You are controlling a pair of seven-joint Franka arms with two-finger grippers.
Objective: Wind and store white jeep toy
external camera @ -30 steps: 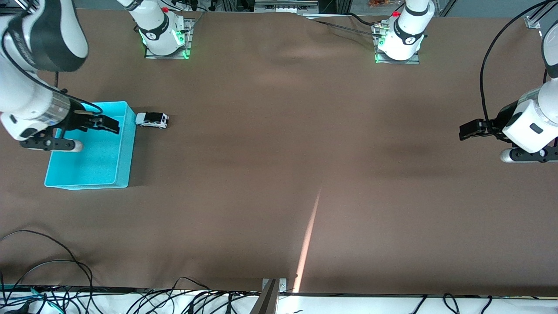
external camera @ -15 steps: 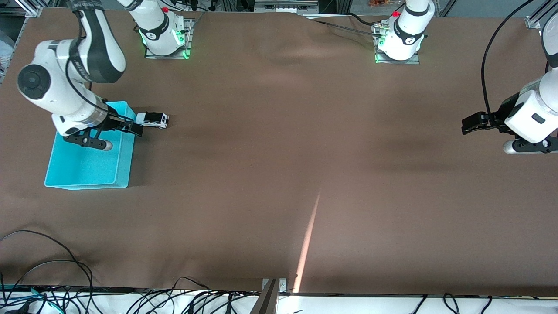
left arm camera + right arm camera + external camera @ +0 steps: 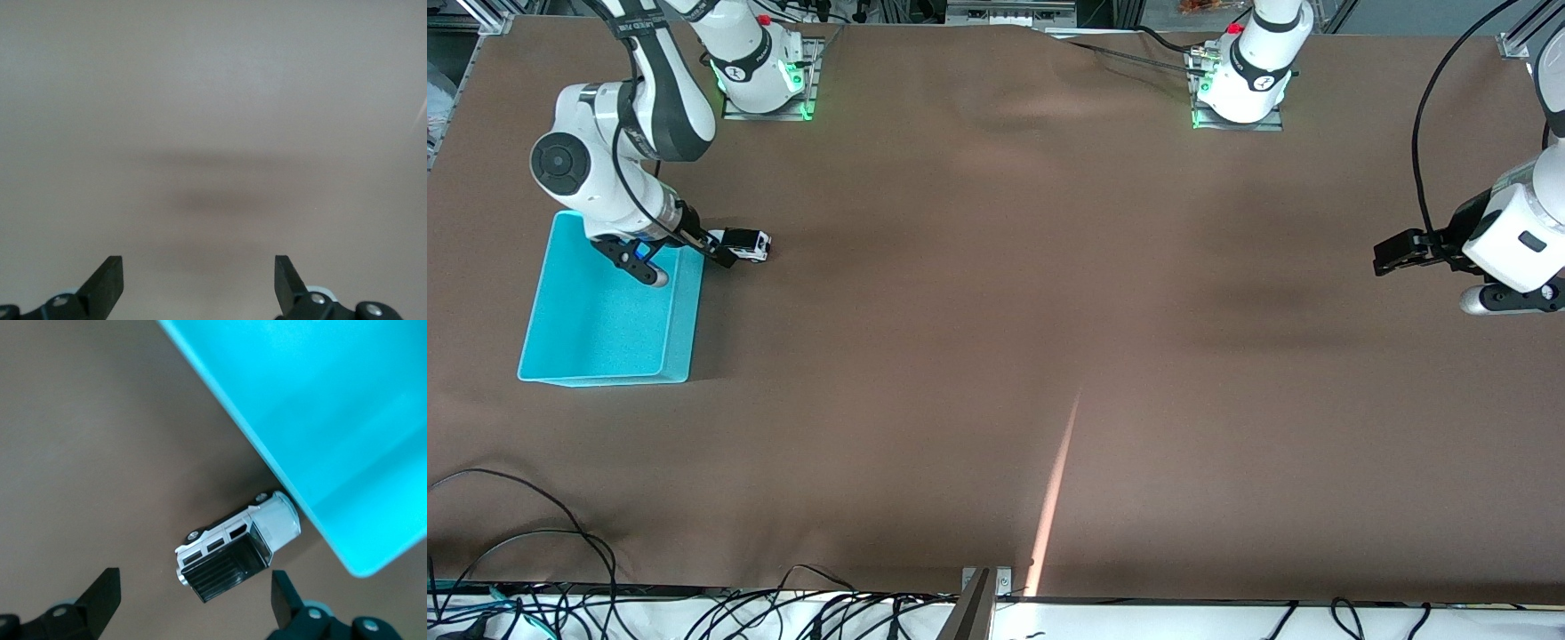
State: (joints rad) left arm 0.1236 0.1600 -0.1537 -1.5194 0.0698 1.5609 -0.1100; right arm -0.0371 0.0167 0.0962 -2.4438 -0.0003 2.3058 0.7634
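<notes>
My right gripper grabs the white jeep toy by its black roof point(image 3: 743, 238) next, to put it in the turquoise bin point(image 3: 605, 329).
The white jeep toy point(image 3: 747, 243) stands on the brown cloth right beside the turquoise bin's point(image 3: 605, 329) wall, at the right arm's end of the table. My right gripper point(image 3: 720, 252) hangs low over the bin's corner and the jeep's bin-side end, open. In the right wrist view the jeep point(image 3: 237, 547) with its black roof lies partly between the open fingers point(image 3: 103, 597), touching neither; the bin point(image 3: 333, 420) fills one corner. My left gripper point(image 3: 1392, 253) waits open over bare cloth at the left arm's end, and the left wrist view shows it point(image 3: 199, 283) with nothing between its fingers.
The bin holds nothing that I can see. Both arm bases point(image 3: 760, 76) point(image 3: 1240, 80) stand along the table's robot side. Cables point(image 3: 525, 542) trail over the cloth's edge nearest the front camera. A thin streak of light point(image 3: 1054, 489) crosses the brown cloth point(image 3: 996, 311).
My right arm swung from above the bin toward the jeep and came lower, so its gripper now reaches the jeep's end. The left gripper shifted only slightly. The jeep has not moved.
</notes>
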